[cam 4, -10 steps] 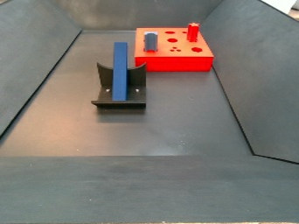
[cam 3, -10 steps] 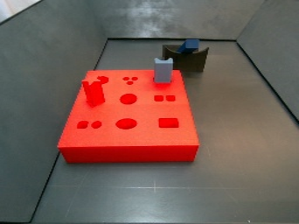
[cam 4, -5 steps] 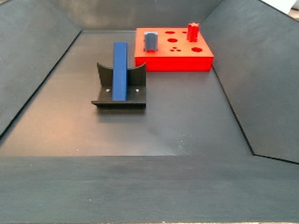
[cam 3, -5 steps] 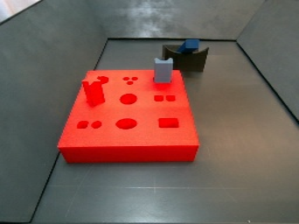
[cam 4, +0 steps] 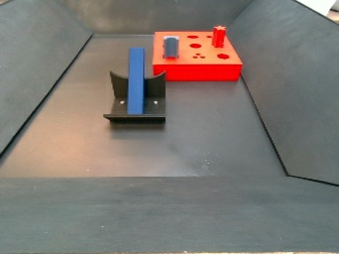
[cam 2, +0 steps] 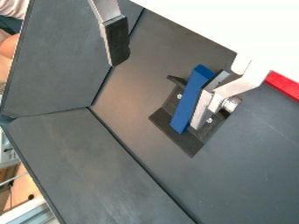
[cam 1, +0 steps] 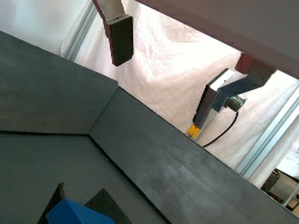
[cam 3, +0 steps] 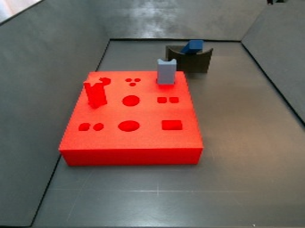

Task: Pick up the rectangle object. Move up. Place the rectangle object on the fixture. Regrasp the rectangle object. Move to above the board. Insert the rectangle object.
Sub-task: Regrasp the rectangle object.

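Note:
The robot should next use its gripper to grab the rectangle object by its top end, so that it can insert the object into the board (cam 3: 131, 120).
The rectangle object (cam 4: 135, 79), a long blue bar, rests tilted in the notch of the dark fixture (cam 4: 135, 109); both also show in a side view, the bar's top (cam 3: 194, 44) on the fixture (cam 3: 191, 60). The red board (cam 3: 131, 120) lies flat with a red upright peg (cam 3: 94, 91). My gripper (cam 2: 163, 86) hangs high above the floor, off to the side of the bar (cam 2: 191, 101) and not touching it. It is open, with nothing between its fingers (cam 2: 114, 39). In a wrist view the gripper (cam 1: 163, 87) faces the white curtain, with the bar's end (cam 1: 76, 213) below.
A paler grey-blue peg (cam 3: 166, 71) stands upright at the board's far edge. Dark sloping walls (cam 4: 47, 89) enclose the floor on all sides. A corner of the board (cam 2: 284, 83) shows beyond the fixture (cam 2: 193, 133). A small dark part (cam 3: 276, 2) pokes in at a side view's upper edge.
The bar, fixture and board have not moved. A small dark part now shows at the upper edge of a side view.

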Motion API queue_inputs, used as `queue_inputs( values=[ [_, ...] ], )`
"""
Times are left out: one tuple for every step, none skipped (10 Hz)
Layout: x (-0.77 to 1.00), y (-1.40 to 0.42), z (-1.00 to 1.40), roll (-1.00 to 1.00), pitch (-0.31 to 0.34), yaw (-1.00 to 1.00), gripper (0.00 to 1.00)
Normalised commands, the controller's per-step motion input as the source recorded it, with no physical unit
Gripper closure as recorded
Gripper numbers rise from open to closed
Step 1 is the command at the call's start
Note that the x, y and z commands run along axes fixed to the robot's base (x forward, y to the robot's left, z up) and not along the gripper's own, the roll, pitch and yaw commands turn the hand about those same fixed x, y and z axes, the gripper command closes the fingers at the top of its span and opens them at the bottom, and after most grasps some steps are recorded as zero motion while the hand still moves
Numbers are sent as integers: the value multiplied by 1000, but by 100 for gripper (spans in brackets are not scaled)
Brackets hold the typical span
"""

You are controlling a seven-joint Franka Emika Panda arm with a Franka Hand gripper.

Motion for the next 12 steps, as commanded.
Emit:
queue_inputs(
  values=[
    [146, -59, -15, 178, 16, 210, 0],
    [49, 40, -1000, 217, 12, 135, 0],
    [49, 41, -1000, 219, 7, 114, 0],
    [54, 33, -1000, 192, -14, 99, 0],
    [58, 27, -1000, 157, -24, 86, 0],
    [65, 21, -1000, 128, -37, 76, 0],
    [73, 18, -1000, 105, -45, 64, 0],
    [85, 14, -1000, 83, -48, 48, 0],
    [97, 11, -1000, 73, -48, 36, 0],
    [106, 7, -1000, 68, -42, 30, 0],
    [116, 4, -1000, 67, -30, 20, 0],
    [122, -2, -902, 63, -19, 16, 0]
  ],
)
